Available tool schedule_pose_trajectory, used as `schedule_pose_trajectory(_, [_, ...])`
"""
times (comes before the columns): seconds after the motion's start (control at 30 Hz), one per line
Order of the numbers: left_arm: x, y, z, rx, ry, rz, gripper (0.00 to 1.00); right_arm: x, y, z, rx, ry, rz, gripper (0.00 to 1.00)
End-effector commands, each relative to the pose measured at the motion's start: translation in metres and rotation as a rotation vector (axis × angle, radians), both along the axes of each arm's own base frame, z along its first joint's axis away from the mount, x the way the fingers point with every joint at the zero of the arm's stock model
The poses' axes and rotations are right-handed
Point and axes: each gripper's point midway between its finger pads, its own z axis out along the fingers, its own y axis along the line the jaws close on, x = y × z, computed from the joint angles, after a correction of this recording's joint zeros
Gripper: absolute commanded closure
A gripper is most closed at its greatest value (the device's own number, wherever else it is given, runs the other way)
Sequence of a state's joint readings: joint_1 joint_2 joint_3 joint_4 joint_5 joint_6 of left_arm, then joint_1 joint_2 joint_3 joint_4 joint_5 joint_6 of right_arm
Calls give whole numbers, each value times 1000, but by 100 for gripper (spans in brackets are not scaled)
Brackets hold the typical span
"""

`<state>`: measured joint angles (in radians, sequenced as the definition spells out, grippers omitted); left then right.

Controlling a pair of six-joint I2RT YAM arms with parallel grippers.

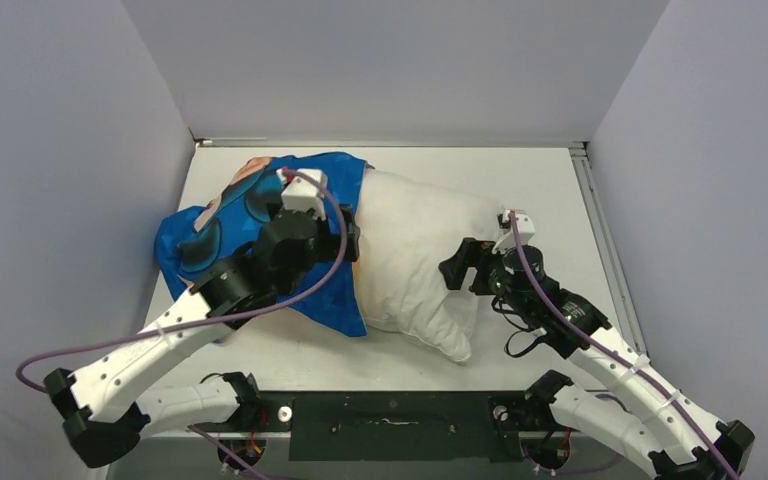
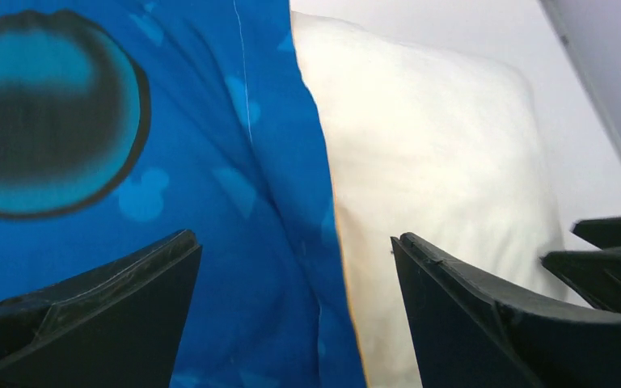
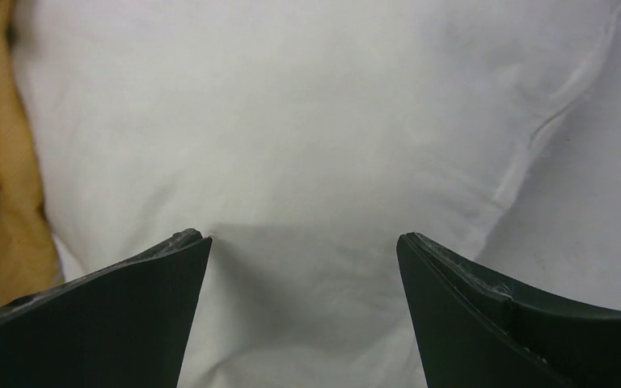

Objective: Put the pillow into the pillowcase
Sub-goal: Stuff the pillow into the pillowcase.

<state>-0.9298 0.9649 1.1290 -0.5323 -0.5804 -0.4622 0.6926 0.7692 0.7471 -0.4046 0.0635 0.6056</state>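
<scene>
Next, the left gripper grabs the blue pillowcase (image 1: 210, 230) by its stitched hem (image 1: 363, 308), so the pillow stays free to slide deeper inside.
The blue pillowcase (image 1: 210, 230) with the Mickey face lies at the left of the white table. The off-white pillow (image 1: 415, 255) sticks out of its right-hand mouth, its left end hidden under the blue fabric. My left gripper (image 1: 352, 243) hovers open over the case's mouth edge. In the left wrist view that gripper (image 2: 293, 238) straddles the line where the blue pillowcase (image 2: 210, 162) meets the pillow (image 2: 428, 162), and nothing is pinched. My right gripper (image 1: 460, 265) stands open at the pillow's right side. In its own view the right gripper (image 3: 303, 238) spans bare pillow (image 3: 291, 121), with orange pillowcase lining (image 3: 0, 162) at the left.
Grey walls close in the table (image 1: 290, 350) on the left, back and right. A metal rail (image 1: 600, 230) runs along the table's right edge. The right gripper's fingers (image 2: 614, 250) show at the right of the left wrist view.
</scene>
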Motion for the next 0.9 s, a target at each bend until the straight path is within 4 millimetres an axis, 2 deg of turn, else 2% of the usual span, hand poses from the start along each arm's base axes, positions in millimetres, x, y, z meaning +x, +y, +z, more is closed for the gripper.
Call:
schedule_pose_trajectory(0.0, [31,-18,5,101,40,-51,7,17,-23,-11,-34,14,-89,10])
schedule_pose_trajectory(0.13, [70,-31,6,204,65,-31,6,28,-26,-22,-6,59,-83,10])
schedule_pose_trajectory(0.23, [100,-27,-1,278,98,36,5,34,-30,-33,24,97,-74,10])
schedule_pose_trajectory(0.3, [119,-24,-8,317,109,70,5,37,-34,-41,48,121,-75,10])
schedule_pose_trajectory(0.43, [151,-25,-37,367,173,50,12,42,-40,-58,128,175,-49,10])
schedule_pose_trajectory(0.5, [162,-27,-51,398,208,41,25,45,-45,-68,180,209,-44,10])
schedule_pose_trajectory(0.57, [166,-30,-59,417,227,37,49,47,-45,-83,229,249,-26,10])
schedule_pose_trajectory(0.7, [166,-36,-56,393,214,24,92,46,-39,-96,273,287,14,10])
schedule_pose_trajectory(0.73, [163,-40,-51,375,207,9,99,45,-37,-97,283,288,26,10])
schedule_pose_trajectory(0.8, [151,-56,-39,328,182,-49,100,46,-32,-93,315,269,52,10])
schedule_pose_trajectory(0.87, [130,-85,-23,269,135,-148,100,44,-24,-84,369,239,98,7])
